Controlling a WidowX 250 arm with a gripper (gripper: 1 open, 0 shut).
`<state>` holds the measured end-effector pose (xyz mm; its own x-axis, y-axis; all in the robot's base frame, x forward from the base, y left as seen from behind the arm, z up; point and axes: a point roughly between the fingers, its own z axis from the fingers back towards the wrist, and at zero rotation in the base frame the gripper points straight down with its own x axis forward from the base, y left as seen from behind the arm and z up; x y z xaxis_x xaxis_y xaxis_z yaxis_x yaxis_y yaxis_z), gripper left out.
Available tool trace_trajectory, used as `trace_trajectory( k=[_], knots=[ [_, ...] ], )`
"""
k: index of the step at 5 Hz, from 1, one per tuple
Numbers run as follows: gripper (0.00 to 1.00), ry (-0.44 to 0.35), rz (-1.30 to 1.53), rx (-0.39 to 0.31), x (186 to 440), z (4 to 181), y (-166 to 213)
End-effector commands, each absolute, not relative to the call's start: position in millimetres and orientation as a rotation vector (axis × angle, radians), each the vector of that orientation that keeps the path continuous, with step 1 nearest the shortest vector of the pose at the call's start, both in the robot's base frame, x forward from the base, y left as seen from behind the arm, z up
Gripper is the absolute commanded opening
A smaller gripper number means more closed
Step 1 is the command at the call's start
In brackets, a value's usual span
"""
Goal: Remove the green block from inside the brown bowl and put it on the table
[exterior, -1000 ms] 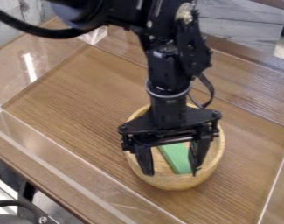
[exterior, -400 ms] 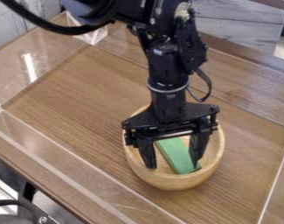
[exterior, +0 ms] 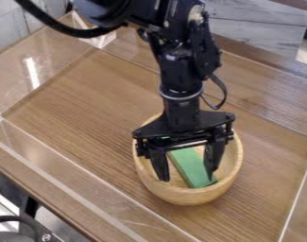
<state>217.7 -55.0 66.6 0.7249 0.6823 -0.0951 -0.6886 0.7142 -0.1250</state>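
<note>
My gripper grabs the green block by its middle next, to take it out of the brown bowl.
The brown bowl sits on the table near its front edge, right of centre. Inside it lies the green block, tilted against the bowl's inner wall. My black gripper points straight down into the bowl and stands open, one finger on the left of the block and the other finger on its right. The block rests between the fingers, and neither fingertip visibly presses on it. The lower ends of the fingers show in full above the bowl's near rim.
Clear plastic walls run along the table's front and left edges. The black arm rises from the bowl toward the top of the view. Bare tabletop lies left of and behind the bowl.
The gripper has risen slightly in the bowl around the block. Its fingers stay spread as before, and the block and bowl have not shifted.
</note>
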Motion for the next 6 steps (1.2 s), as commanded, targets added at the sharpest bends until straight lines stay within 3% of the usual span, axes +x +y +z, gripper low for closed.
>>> trace_trajectory(
  k=[1,6],
  knots=[
    [1.00,0.002,0.760,-0.187,231.7,75.5,-54.5],
    [1.00,0.005,0.758,-0.200,241.7,64.0,-50.6]
  ],
)
